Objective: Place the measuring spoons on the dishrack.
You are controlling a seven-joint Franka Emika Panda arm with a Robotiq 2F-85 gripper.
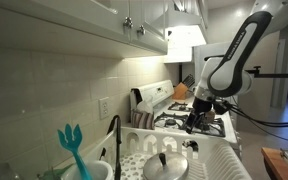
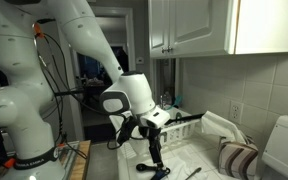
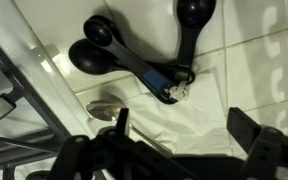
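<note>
The measuring spoons have handles near their joined end. My gripper should grab the measuring spoons there next, to keep them together and leave their bowls free to place on the dishrack (image 1: 224, 160).
The measuring spoons (image 3: 144, 58) are a bunch of dark spoons joined at one end. They lie fanned out on a white surface, filling the upper part of the wrist view. In an exterior view they show as a small dark shape (image 2: 151, 167) just under the gripper. My gripper (image 3: 184, 130) is open and empty, its two fingers apart, just above and short of the spoons' joined end. It shows in both exterior views (image 1: 197, 121) (image 2: 156, 150). The white dishrack (image 1: 224, 160) is in the foreground of one exterior view and in the middle of the other.
A round steel lid (image 1: 166, 165) sits in the dishrack. A teal forked utensil (image 1: 72, 148) and a black curved faucet (image 1: 114, 140) stand beside it. The white stove (image 1: 179, 110) is behind. A small shiny spoon (image 3: 104, 108) lies near the left finger. A striped tissue box stands at the right of one exterior view.
</note>
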